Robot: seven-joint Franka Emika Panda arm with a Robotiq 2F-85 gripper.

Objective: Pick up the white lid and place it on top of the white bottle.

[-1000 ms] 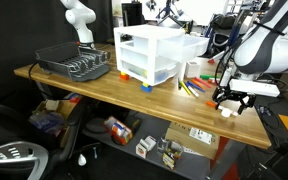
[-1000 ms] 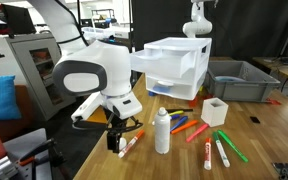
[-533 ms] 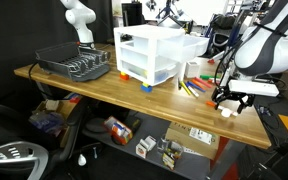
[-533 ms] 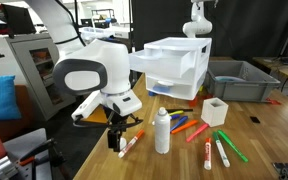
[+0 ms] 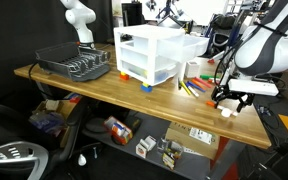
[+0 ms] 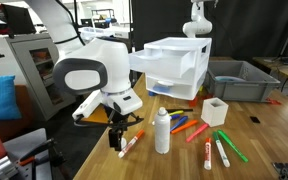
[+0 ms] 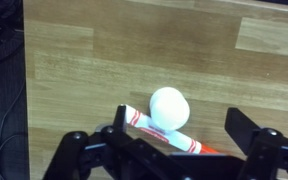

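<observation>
My gripper is to grab the white lid's round edge next, from above on opposite sides, so that the lid's bottom stays free to sit on the white bottle [image 6: 162, 131].
In the wrist view the white lid [image 7: 169, 107] is a small round cap on the wooden table, touching a white-and-red marker [image 7: 156, 130]. My gripper [image 7: 182, 140] is open just above them, with one finger on each side of the lid and nothing held. In an exterior view the gripper [image 6: 117, 141] points down near the table's edge, a short way from the upright white bottle [image 6: 162, 131]. The lid also shows as a white spot under the gripper [image 5: 227, 112].
Several coloured markers [image 6: 196, 130] lie beyond the bottle, beside a small white square cup [image 6: 215, 111]. A white drawer unit [image 6: 174, 68] and a grey bin [image 6: 242, 80] stand further back. A black dish rack [image 5: 74, 63] sits at the table's far end.
</observation>
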